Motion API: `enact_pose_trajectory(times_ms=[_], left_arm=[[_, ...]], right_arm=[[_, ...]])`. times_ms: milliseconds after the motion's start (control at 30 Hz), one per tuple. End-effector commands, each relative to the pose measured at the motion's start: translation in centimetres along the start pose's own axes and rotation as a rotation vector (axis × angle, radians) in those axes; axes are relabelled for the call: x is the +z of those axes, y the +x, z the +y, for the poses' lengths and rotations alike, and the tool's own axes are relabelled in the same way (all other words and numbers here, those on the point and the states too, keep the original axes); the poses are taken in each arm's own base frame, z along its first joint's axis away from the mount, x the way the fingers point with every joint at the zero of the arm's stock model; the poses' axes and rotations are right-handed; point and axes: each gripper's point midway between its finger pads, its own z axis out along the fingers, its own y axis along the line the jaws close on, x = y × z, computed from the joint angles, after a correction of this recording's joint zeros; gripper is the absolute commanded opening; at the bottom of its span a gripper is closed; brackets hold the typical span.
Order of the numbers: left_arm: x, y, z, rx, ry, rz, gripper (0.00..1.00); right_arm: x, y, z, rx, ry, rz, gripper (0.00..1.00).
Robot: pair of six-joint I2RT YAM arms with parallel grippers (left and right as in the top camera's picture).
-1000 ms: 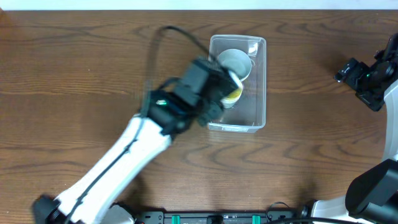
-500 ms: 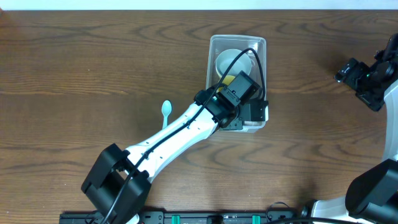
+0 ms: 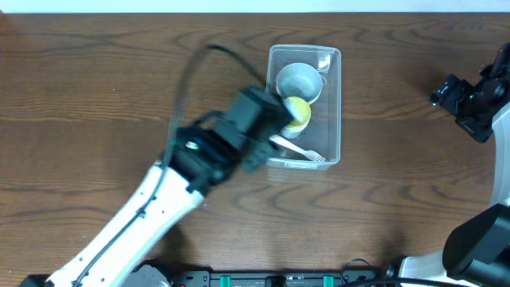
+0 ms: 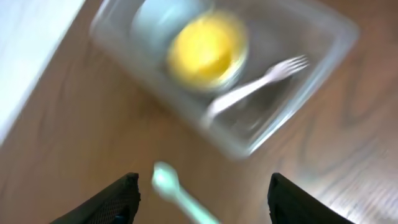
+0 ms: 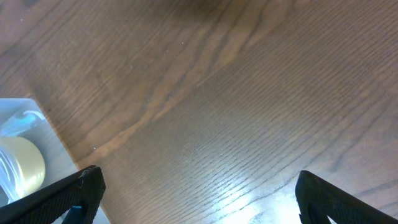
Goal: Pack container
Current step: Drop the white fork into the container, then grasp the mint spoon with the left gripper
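My left gripper should next grab the teal spoon by its narrow handle (image 4: 188,202) just behind the spoon's bowl, with the spoon's bowl pointing ahead. Then it can lay the spoon beside the fork (image 4: 255,86) in the container.
The container (image 3: 338,96) is a clear rectangular bin at the table's middle back. It holds a pale bowl (image 3: 300,80), a yellow cup (image 3: 296,113) and a white fork (image 3: 304,151). My left gripper (image 3: 267,139) is blurred with motion at the bin's left front corner. In the left wrist view the left gripper (image 4: 202,202) is open and holds nothing, and the container (image 4: 323,68) lies ahead of it. A teal spoon (image 4: 175,190) lies on the wood below the jaws. My right gripper (image 3: 458,96) hangs open at the far right, away from everything.
The right wrist view shows bare brown wood between the open right gripper (image 5: 199,199) fingers, with the container's corner (image 5: 28,115) at the left edge. The table's white far edge (image 3: 255,6) runs along the top.
The left gripper opened over the container and let go of the white fork, which now lies inside. The arm then swung back to the left. The right arm has not moved.
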Motion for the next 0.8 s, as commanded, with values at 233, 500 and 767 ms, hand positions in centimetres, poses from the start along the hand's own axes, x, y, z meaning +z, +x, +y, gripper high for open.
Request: enact_pose_trajectory(times_ms=[233, 500, 767], left_arm=[[8.9, 11.9, 5.7, -0.635, -0.094, 0.393, 0.67], [15.3, 16.2, 4.1, -0.667, -0.024, 0.589, 0.67], [18.0, 18.6, 2.6, -0.672, 0.011, 0.686, 0.67]], right_arm=[[0.2, -0.1, -0.4, 0.006, 0.01, 0.002, 0.99], [0.2, -0.1, -0.4, 0.006, 0.01, 0.002, 0.99], [0.2, -0.1, -0.4, 0.006, 0.01, 0.002, 0.99]])
